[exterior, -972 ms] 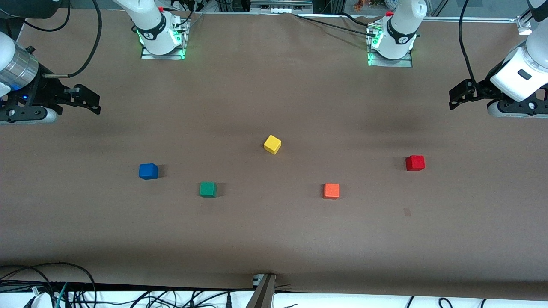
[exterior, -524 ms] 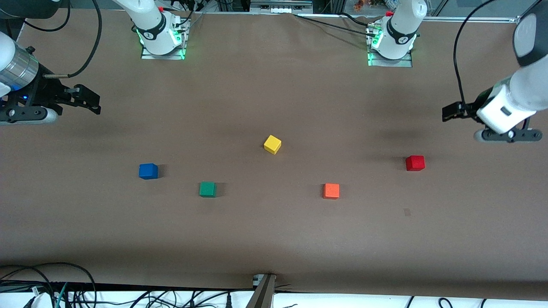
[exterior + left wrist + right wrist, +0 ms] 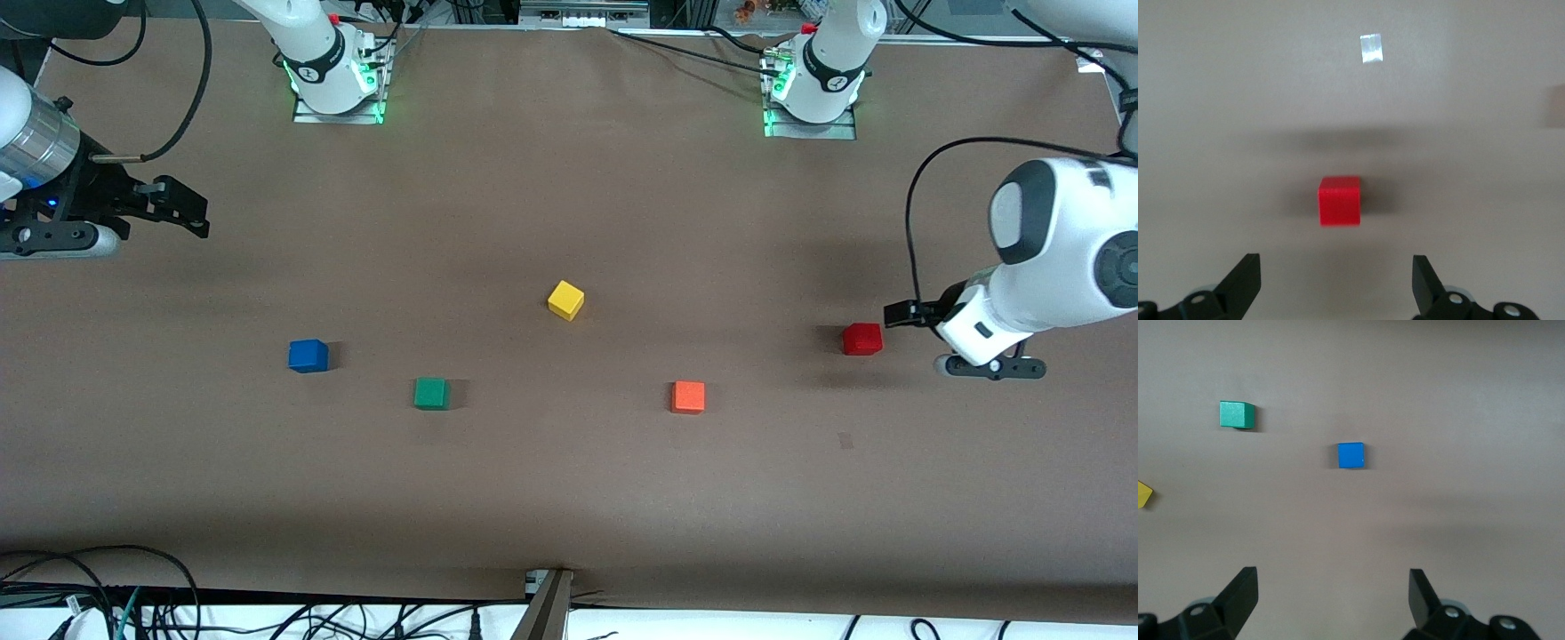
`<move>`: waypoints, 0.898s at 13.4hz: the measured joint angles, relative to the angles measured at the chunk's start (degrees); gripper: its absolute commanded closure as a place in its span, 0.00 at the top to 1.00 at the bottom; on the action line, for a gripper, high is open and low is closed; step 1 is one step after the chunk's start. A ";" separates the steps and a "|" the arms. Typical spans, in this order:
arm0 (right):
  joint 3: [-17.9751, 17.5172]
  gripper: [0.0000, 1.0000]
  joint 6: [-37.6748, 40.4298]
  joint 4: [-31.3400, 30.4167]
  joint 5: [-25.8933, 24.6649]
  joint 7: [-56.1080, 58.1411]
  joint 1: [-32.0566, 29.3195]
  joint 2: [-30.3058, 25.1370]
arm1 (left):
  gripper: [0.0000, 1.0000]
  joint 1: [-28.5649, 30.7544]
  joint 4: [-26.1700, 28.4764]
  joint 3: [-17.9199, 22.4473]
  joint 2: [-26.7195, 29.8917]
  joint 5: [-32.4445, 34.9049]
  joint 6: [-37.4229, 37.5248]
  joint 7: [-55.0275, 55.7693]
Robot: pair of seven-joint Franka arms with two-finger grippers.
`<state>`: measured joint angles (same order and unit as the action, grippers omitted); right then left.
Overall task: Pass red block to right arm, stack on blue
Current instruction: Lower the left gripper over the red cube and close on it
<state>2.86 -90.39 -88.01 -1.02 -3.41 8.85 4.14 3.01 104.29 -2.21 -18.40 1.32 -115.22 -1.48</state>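
Observation:
My left gripper should grab the red block by its two opposite sides next; its other half stays free for my right gripper.
The red block (image 3: 861, 339) sits on the brown table toward the left arm's end. In the left wrist view the red block (image 3: 1339, 201) lies just ahead of the wide-open, empty jaws. My left gripper (image 3: 900, 313) hangs low beside the red block, on the side toward the left arm's end of the table, apart from it. The blue cube (image 3: 308, 356) sits toward the right arm's end and shows in the right wrist view (image 3: 1351, 455). My right gripper (image 3: 182, 213) waits open and empty above the table's right-arm end.
A green cube (image 3: 431, 393) sits beside the blue one, slightly nearer to the front camera. A yellow cube (image 3: 565, 300) sits mid-table and an orange cube (image 3: 688, 396) between it and the red block. A small tape patch (image 3: 845, 440) lies nearer to the camera than the red block.
The left arm has swung down and inward from the table's end until its gripper is beside the red block. The right arm and all cubes have not moved.

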 measured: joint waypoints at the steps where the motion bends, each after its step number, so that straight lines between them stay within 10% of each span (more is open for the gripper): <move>1: 0.00 1.00 0.00 0.01 0.00 0.00 0.00 0.00 | 1.00 0.01 3.10 0.00 0.01 0.00 -4.86 -0.05; 5: 0.00 1.00 0.00 0.02 0.00 0.00 0.00 0.01 | 1.00 0.11 14.22 0.13 -1.08 4.06 -22.20 -0.18; 12: 0.02 1.00 0.02 0.02 -0.01 0.00 0.00 0.04 | 1.00 1.85 17.77 0.36 -9.64 5.55 -33.48 -0.09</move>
<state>2.87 -90.38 -87.99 -1.02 -3.41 8.85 4.18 4.86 122.05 -1.85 -28.04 6.87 -148.70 -1.57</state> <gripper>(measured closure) 0.000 0.000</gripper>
